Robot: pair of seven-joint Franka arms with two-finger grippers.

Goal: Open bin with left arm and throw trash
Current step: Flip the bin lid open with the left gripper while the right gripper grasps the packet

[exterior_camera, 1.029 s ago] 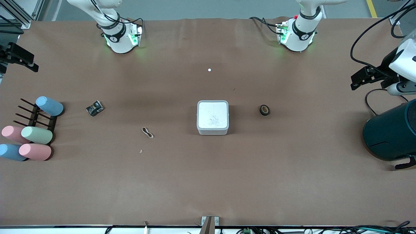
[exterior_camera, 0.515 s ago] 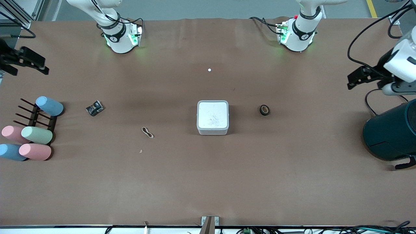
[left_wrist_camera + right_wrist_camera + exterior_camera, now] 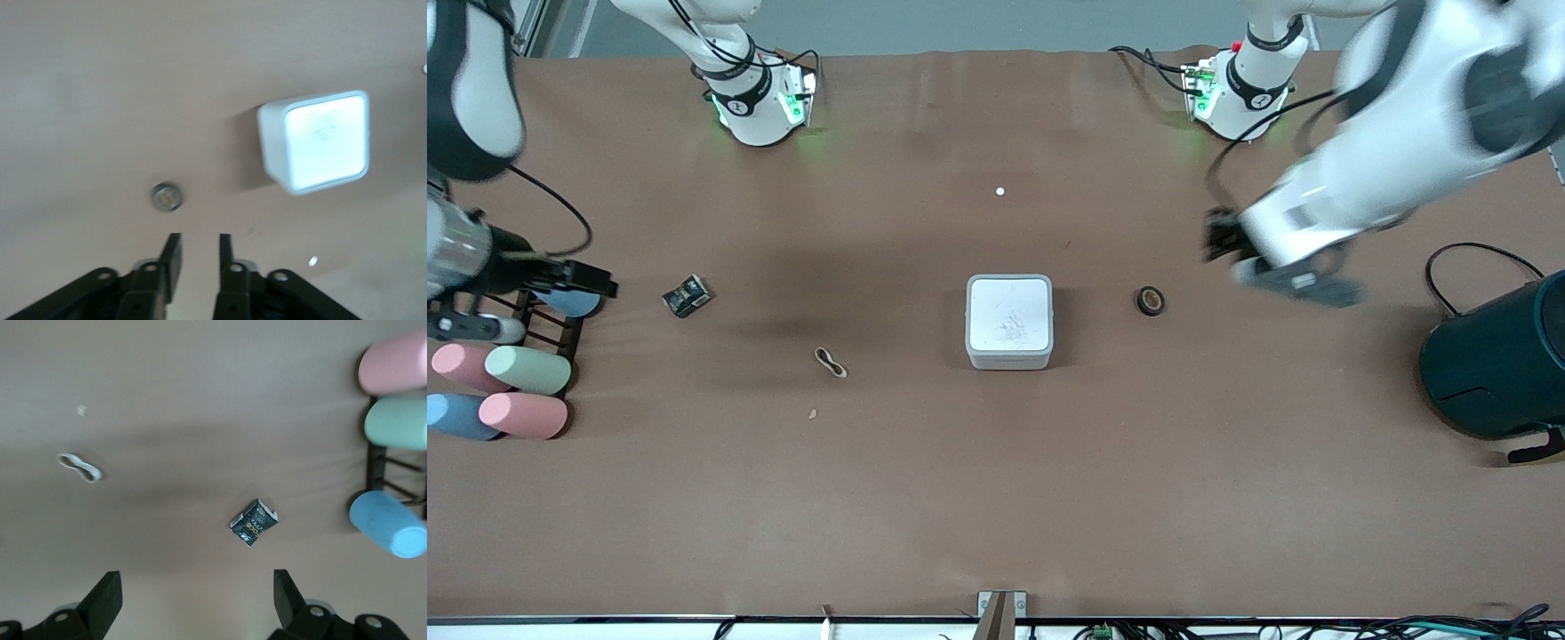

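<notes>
My right gripper should hold the black wrapper by its crumpled packet body [image 3: 687, 297] to throw the trash into the bin [image 3: 1009, 321].
The bin [image 3: 1009, 321] is a small white box with its lid down in the middle of the table; the left wrist view shows the bin [image 3: 315, 141] too. The trash lies loose: a black tape roll [image 3: 1151, 301] [image 3: 166, 197] beside the bin toward the left arm's end, and a black wrapper [image 3: 687, 295] [image 3: 254, 522] and a beige rubber band [image 3: 830, 362] [image 3: 79, 467] toward the right arm's end. My left gripper [image 3: 1213, 238] [image 3: 198, 243] hangs over the table near the tape roll, fingers drawn close with a narrow gap, holding nothing. My right gripper [image 3: 605, 286] [image 3: 198, 583] hangs wide open over the blue cup, near the wrapper.
Pastel cups [image 3: 525, 369] lie on a black rack [image 3: 547, 324] at the right arm's end. A large dark teal drum [image 3: 1494, 364] stands at the left arm's end. A white dot [image 3: 1000, 191] and a tiny scrap [image 3: 813, 413] lie on the brown cloth.
Both arms have swung in from the table's ends. The left gripper came toward the tape roll and its fingers narrowed. The right gripper came in over the cup rack, still wide open.
</notes>
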